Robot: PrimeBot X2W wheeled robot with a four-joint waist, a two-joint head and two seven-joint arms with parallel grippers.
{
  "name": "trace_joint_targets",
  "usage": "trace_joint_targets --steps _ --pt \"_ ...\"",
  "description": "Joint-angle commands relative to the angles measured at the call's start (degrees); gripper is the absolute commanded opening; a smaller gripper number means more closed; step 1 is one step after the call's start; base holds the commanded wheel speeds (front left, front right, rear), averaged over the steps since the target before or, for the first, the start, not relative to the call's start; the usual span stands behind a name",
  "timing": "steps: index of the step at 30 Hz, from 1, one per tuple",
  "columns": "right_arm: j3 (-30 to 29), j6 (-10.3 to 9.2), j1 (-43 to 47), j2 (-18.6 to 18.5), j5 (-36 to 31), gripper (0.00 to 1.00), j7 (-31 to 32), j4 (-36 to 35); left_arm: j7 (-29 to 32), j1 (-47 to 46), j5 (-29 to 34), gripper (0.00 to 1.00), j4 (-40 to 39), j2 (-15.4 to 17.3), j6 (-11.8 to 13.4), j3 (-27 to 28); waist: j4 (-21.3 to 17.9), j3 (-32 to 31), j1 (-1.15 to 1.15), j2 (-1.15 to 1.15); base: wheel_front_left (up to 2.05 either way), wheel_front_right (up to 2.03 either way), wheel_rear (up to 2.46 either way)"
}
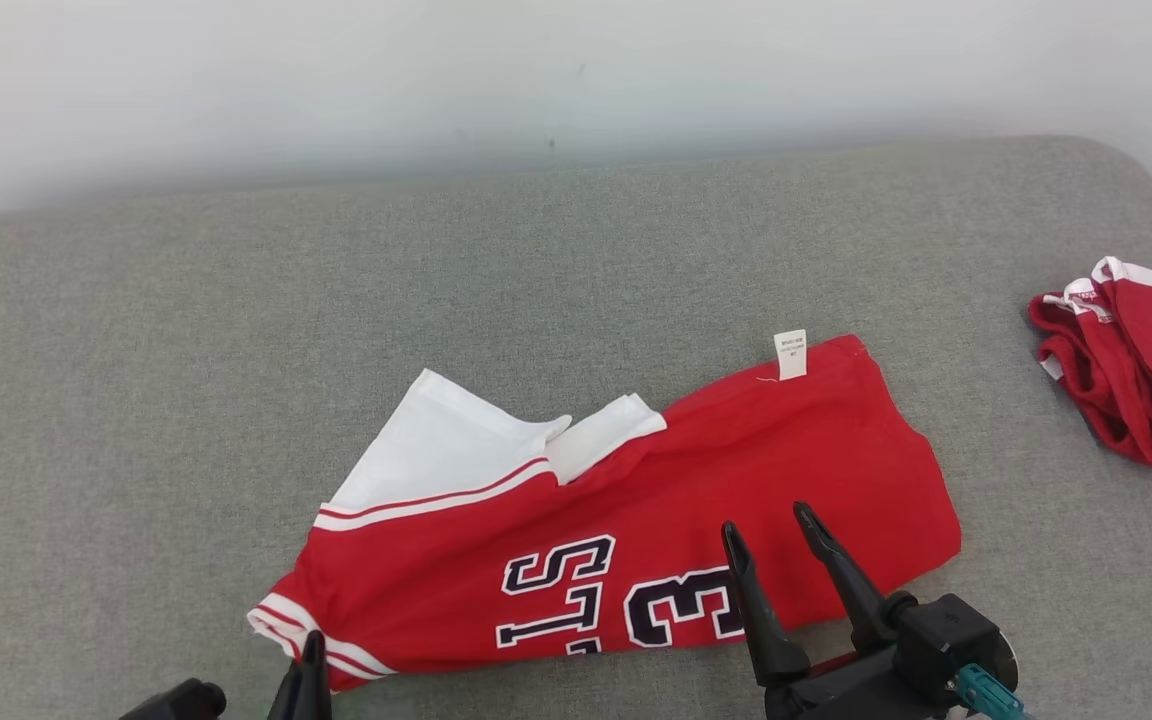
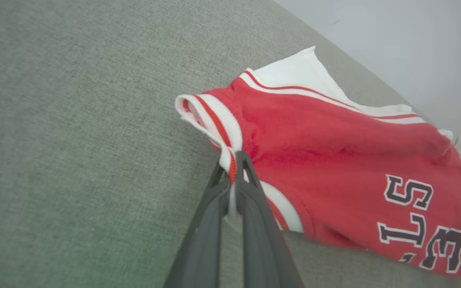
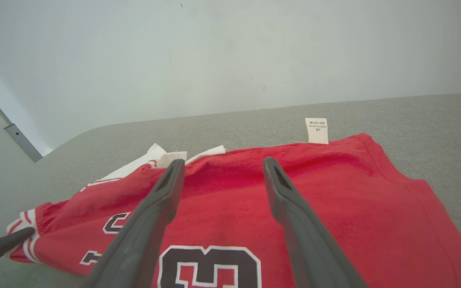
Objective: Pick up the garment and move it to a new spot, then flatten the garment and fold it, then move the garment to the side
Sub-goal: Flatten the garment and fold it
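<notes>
I will next grab the garment by the red hem corner beside the label (image 1: 790, 354) with my right gripper, because the garment's printed body (image 1: 656, 552) is still folded over and needs to be spread out.
The garment (image 1: 736, 480) is a red jersey with white trim, dark letters and a "3", lying partly folded on the grey cushion (image 1: 236, 330). A white label (image 1: 790, 354) sticks up at its far edge. My left gripper (image 1: 311, 650) is shut on the striped trim at the garment's near-left corner; the left wrist view shows the trim (image 2: 230, 160) pinched between the closed fingers of the left gripper (image 2: 233, 158). My right gripper (image 1: 768, 522) hovers open over the printed "3", nothing between its fingers. In the right wrist view the right gripper (image 3: 222, 164) spreads above the garment (image 3: 334, 208).
A second red and white garment (image 1: 1131, 365) lies bunched at the cushion's right edge. A pale wall (image 1: 536, 80) runs behind the cushion. Bare grey cushion stretches to the left and behind the jersey.
</notes>
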Motion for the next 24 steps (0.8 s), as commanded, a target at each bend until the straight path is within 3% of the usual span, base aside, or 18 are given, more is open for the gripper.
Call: trace_joint_targets --steps 1,7,16,19,24 --pt "-0.2 -0.12 -0.1 0.1 -0.2 1.00 -0.2 0.0 -0.1 1.0 0.3 0.98 -0.4 -0.2 1.4 0.6 0.0 -0.1 0.01 0.00 0.00 0.00 0.00" --pt "-0.4 -0.12 0.4 0.1 0.1 1.00 -0.5 0.3 -0.3 3.2 0.7 1.00 -0.5 0.0 5.6 1.7 -0.3 -0.9 0.01 0.00 0.00 0.00 0.00" --pt "-2.0 -0.12 1.4 0.1 0.0 1.00 -0.7 0.3 -0.9 5.3 5.1 1.00 -4.3 4.4 12.0 5.0 -0.9 -3.5 0.01 0.00 0.00 0.00 0.00" --pt "-3.0 -0.12 2.0 0.1 0.0 1.00 -0.9 0.0 -1.3 4.7 9.2 1.00 -7.9 4.0 10.2 7.1 -1.0 -4.8 0.01 0.00 0.00 0.00 0.00" --pt "-4.7 -0.12 3.2 0.1 -0.3 1.00 -0.5 -0.4 -1.3 6.0 22.2 1.00 -13.8 0.1 4.1 12.9 -1.2 -7.1 0.01 0.00 0.00 0.00 0.00"
